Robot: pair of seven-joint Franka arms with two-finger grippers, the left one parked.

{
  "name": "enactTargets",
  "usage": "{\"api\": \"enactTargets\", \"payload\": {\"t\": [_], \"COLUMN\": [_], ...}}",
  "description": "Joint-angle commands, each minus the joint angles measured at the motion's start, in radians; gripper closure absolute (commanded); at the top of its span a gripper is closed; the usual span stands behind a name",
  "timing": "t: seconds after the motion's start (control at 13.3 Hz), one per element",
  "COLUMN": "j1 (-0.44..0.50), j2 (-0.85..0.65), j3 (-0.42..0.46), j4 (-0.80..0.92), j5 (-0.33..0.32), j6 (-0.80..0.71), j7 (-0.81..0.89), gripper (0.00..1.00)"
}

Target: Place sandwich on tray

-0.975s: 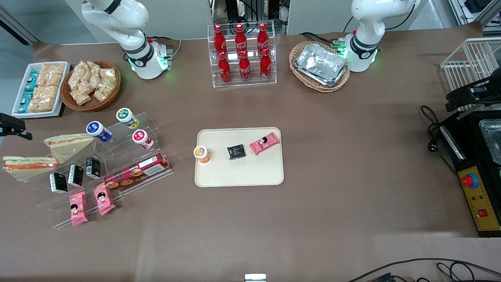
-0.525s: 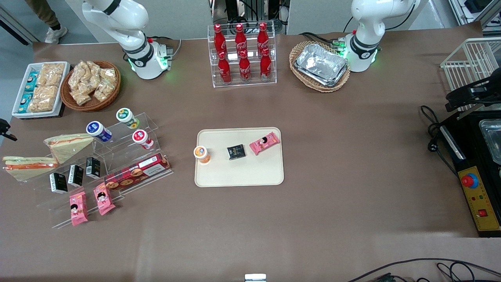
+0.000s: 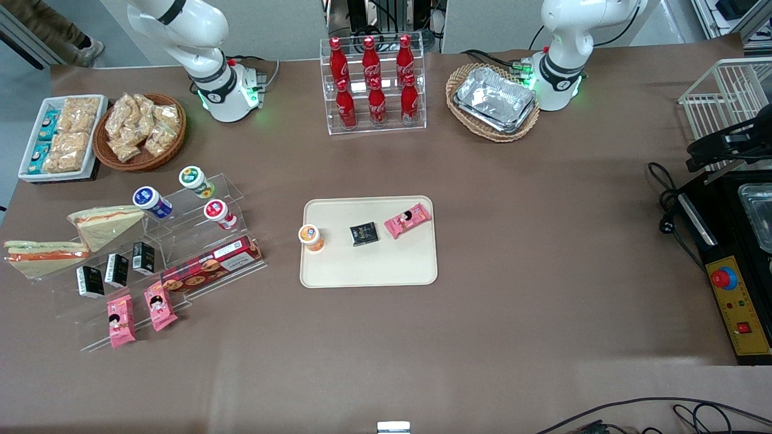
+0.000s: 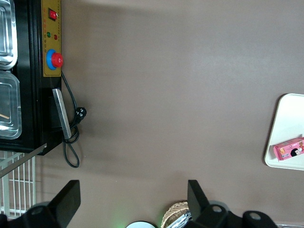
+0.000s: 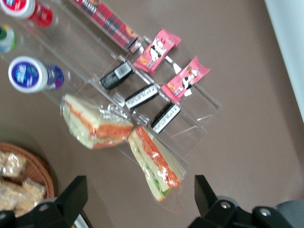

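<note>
My right gripper grabs the clear-wrapped wedge by its narrow end (image 3: 14,251) next, to place the sandwich on the tray (image 3: 368,265).
The sandwich (image 3: 45,253), a clear-wrapped wedge seen edge-on with orange-red and green stripes, lies on the clear display stand toward the working arm's end of the table. It also shows in the right wrist view (image 5: 156,166). The cream tray (image 3: 368,265) lies mid-table, well apart from the sandwich, and its edge shows in the left wrist view (image 4: 285,128). My right gripper (image 5: 137,199) is out of the front view. It hangs open and empty above the sandwich, with its fingers (image 5: 71,194) spread wide.
A like sandwich (image 3: 105,223) showing its broad face lies beside the first. The stand (image 3: 181,241) holds yoghurt cups, black packs, a red cookie box and pink snacks. On the tray are an orange cup (image 3: 311,236), a black pack (image 3: 364,233) and a pink snack (image 3: 408,220).
The right gripper's dark tip, seen at the front view's edge near the sandwiches one second ago, has slid out of that view. Nothing on the table has moved.
</note>
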Motion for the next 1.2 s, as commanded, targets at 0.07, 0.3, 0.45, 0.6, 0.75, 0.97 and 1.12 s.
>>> {"api": "enactTargets", "payload": {"t": [0.07, 0.3, 0.45, 0.6, 0.75, 0.97, 1.12], "j1": [-0.083, -0.143, -0.15, -0.151, -0.153, -0.173, -0.18], "j2": [0.066, 0.092, 0.121, 0.134, 0.151, 0.174, 0.188], "j3": [0.019, 0.077, 0.078, 0.078, 0.077, 0.074, 0.072], "j4": [0.031, 0.029, 0.031, 0.031, 0.031, 0.031, 0.031], "j5": [-0.006, -0.006, -0.004, -0.004, -0.004, -0.004, -0.004], "j6": [0.02, 0.077, 0.102, 0.12, 0.122, 0.143, 0.146], "j7": [-0.231, -0.414, -0.54, -0.63, -0.693, -0.759, -0.776], "gripper": [0.0, 0.0, 0.0, 0.0, 0.0, 0.0, 0.0]}}
